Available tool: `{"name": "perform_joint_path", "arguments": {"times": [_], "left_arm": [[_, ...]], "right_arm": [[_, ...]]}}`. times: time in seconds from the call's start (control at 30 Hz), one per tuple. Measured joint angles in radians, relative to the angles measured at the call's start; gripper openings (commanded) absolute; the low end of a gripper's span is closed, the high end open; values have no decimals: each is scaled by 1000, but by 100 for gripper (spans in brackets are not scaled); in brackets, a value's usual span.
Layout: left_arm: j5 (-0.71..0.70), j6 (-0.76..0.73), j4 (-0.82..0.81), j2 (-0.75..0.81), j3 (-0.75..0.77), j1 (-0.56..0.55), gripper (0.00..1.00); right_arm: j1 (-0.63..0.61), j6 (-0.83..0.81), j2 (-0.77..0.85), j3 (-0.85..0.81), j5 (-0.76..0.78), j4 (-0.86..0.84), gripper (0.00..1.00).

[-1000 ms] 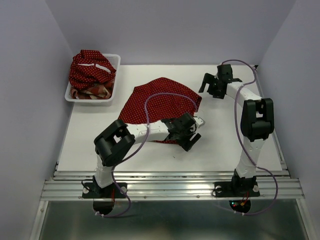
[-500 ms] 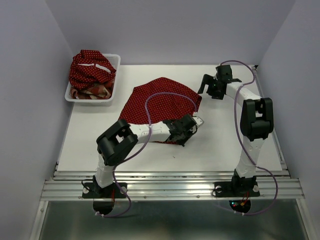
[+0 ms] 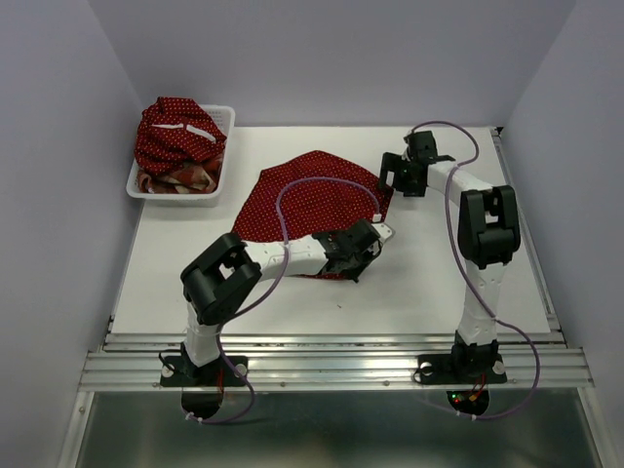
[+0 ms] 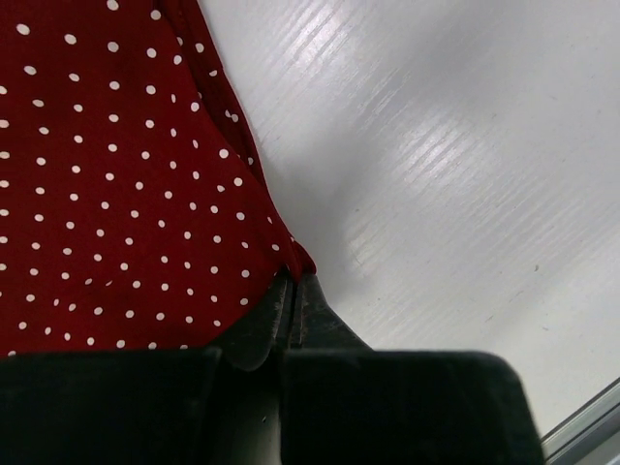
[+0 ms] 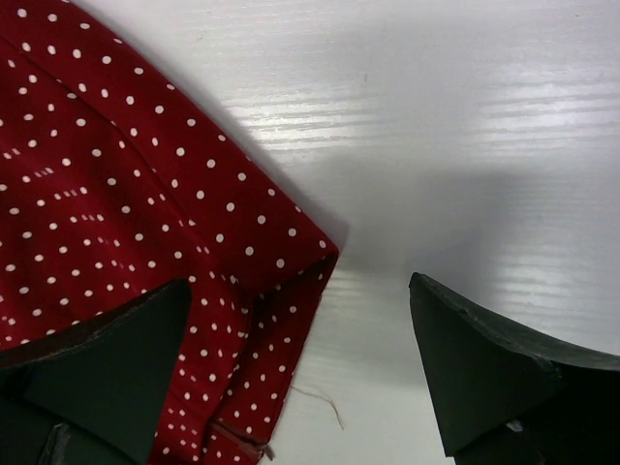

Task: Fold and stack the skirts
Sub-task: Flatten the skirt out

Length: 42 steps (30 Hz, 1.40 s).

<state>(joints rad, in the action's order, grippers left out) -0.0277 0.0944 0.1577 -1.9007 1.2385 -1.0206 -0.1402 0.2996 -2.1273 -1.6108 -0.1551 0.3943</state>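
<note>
My right gripper needs to help spread the skirt for folding. It will next grab the skirt's far corner (image 3: 390, 186) (image 5: 319, 261), opposite the skirt's near corner in my left gripper.
A dark red polka-dot skirt (image 3: 312, 195) lies spread on the white table. My left gripper (image 3: 359, 261) is at its near right corner, shut on the hem. In the left wrist view the cloth's corner (image 4: 291, 254) is pinched between the closed fingertips (image 4: 294, 286). My right gripper (image 3: 393, 175) hovers open over the skirt's far right corner. In the right wrist view that corner (image 5: 291, 262) lies between the wide-apart fingers (image 5: 298, 291), untouched. A second polka-dot skirt (image 3: 180, 132) is heaped on a plaid skirt (image 3: 180, 177) in the basket.
The white mesh basket (image 3: 136, 187) stands at the table's far left corner. Bare white table (image 3: 439, 273) lies right of and in front of the spread skirt. Purple walls close in on the left, the right and the back.
My left gripper has shut on the skirt's near right corner. My right gripper has slid left toward the skirt's far right corner, still open.
</note>
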Motion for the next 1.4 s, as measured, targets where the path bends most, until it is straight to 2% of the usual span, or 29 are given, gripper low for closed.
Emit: {"name": "perform_joint_path", "arguments": {"times": [0.1, 0.17, 0.2, 0.27, 0.3, 0.37, 0.4, 0.47, 0.5, 0.53, 0.7, 0.87, 1.0, 1.13, 1.3, 1.4], "left_arm": [[-2, 0, 6, 16, 0, 1, 0], [-4, 0, 8, 22, 0, 2, 0], [-4, 0, 10, 23, 0, 2, 0], [-4, 0, 14, 25, 0, 2, 0], [-3, 0, 14, 26, 0, 2, 0], [-3, 0, 15, 28, 0, 2, 0], [-3, 0, 16, 29, 0, 2, 0], [-3, 0, 18, 35, -2, 2, 0], [-3, 0, 20, 39, -2, 2, 0], [-4, 0, 21, 48, -2, 2, 0], [-13, 0, 34, 111, -8, 8, 0], [-77, -13, 68, 244, -10, 10, 0], [-160, -66, 60, 420, -16, 13, 0], [-254, -183, 12, 602, -7, 31, 0], [-311, -350, -44, 700, 46, 58, 0], [-312, -454, -82, 732, 67, 61, 0]], "right_arm": [[-12, -23, -27, -16, 27, -4, 95], [-16, -43, -31, -23, 43, -5, 84], [-17, -48, -35, -24, 48, -5, 76], [-17, -63, -42, -29, 55, -6, 65], [-17, -71, -48, -34, 60, -8, 55], [-17, -76, -56, -42, 70, -8, 44], [-17, -83, -60, -43, 71, -11, 34], [-17, -87, -61, -44, 76, -11, 23], [-17, -88, -61, -44, 76, -10, 9], [-17, -90, -61, -44, 76, -10, 1], [-17, -98, -61, -45, 72, -14, 1], [-17, -97, -19, -48, 113, 2, 1], [-18, -82, 135, -55, 170, 29, 1], [-10, -61, 348, -172, 226, 42, 1], [9, -65, 537, -311, 298, 40, 1], [9, -80, 579, -386, 307, 48, 1]]}}
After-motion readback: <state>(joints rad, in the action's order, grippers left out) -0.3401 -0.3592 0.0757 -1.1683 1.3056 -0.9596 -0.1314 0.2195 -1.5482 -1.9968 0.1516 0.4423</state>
